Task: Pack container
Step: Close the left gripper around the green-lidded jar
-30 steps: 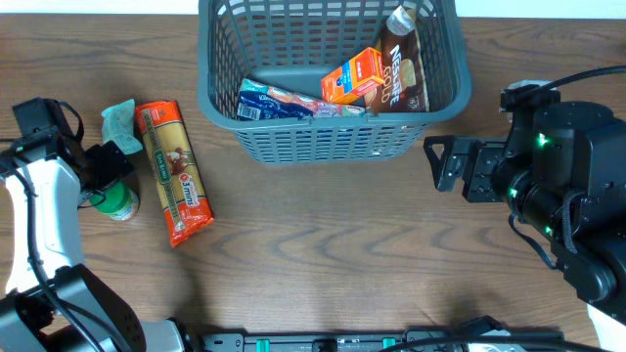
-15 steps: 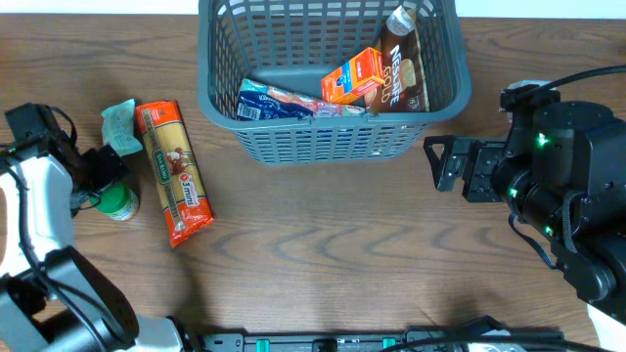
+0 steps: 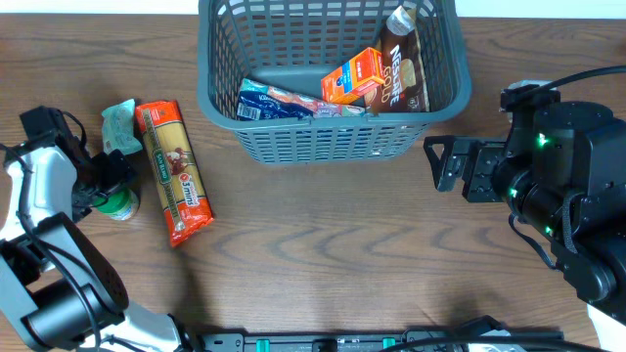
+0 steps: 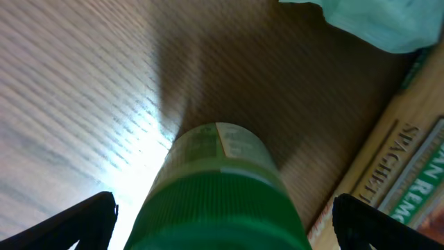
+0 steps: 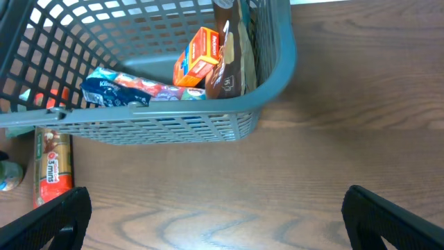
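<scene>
I will pick up the jar by its green lid (image 3: 116,202) with my left gripper next, so that I can pack it into the dark grey slatted basket (image 3: 333,137).
The dark grey slatted basket (image 3: 333,137) stands at the table's far middle and also shows in the right wrist view (image 5: 270,76). It holds a blue packet (image 3: 274,101), an orange box (image 3: 354,74) and a brown bag (image 3: 399,66). A green-lidded jar (image 3: 120,203) stands at the left. My left gripper (image 3: 106,179) is open, its fingers (image 4: 222,208) either side of the jar (image 4: 222,187) with gaps showing. My right gripper (image 3: 445,164) is open and empty over bare wood (image 5: 216,201), right of the basket.
A red-and-tan spaghetti pack (image 3: 174,173) lies right of the jar, its edge visible in the left wrist view (image 4: 395,167). A pale green pouch (image 3: 119,125) lies just beyond the jar. Bare wood lies in front of the basket.
My left arm has shifted slightly, bringing its gripper a little closer over the jar. The right arm and the basket's contents have not moved.
</scene>
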